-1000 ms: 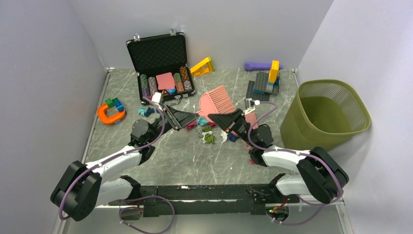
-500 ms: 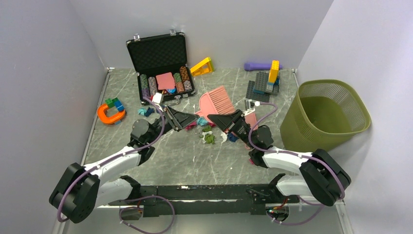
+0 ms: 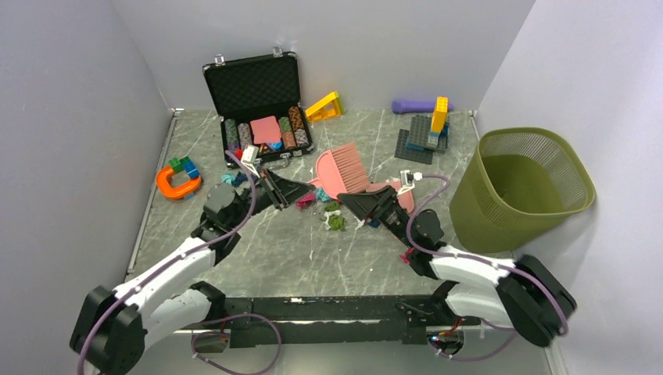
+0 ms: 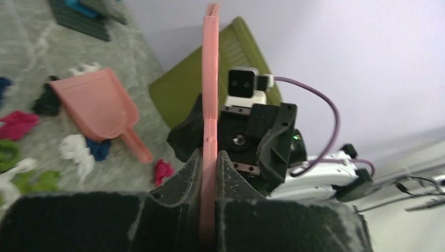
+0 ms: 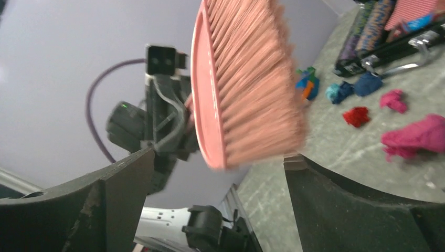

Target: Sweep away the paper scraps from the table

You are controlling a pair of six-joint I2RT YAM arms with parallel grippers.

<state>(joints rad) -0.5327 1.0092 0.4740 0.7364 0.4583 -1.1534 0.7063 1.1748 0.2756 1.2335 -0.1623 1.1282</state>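
My right gripper grips the pink dustpan by its handle next, which keeps its pan and front edge free to collect swept paper scraps.
The paper scraps lie crumpled in magenta, green, white and teal on the grey-green marble table, between my two grippers. More of the scraps show on the right of the right wrist view. My left gripper is shut on the flat handle of a pink hand brush, which is pinched edge-on between the jaws. My right gripper stands open just right of the brush. The bristles hang between its spread fingers without touching them.
A pink dustpan lies on the table by the right gripper. An olive mesh bin stands at the right. An open black case of poker chips, an orange horseshoe toy and building bricks sit further back.
The right gripper has opened and let go of the brush. The left gripper has closed on its handle, and the brush has shifted slightly left and to the front.
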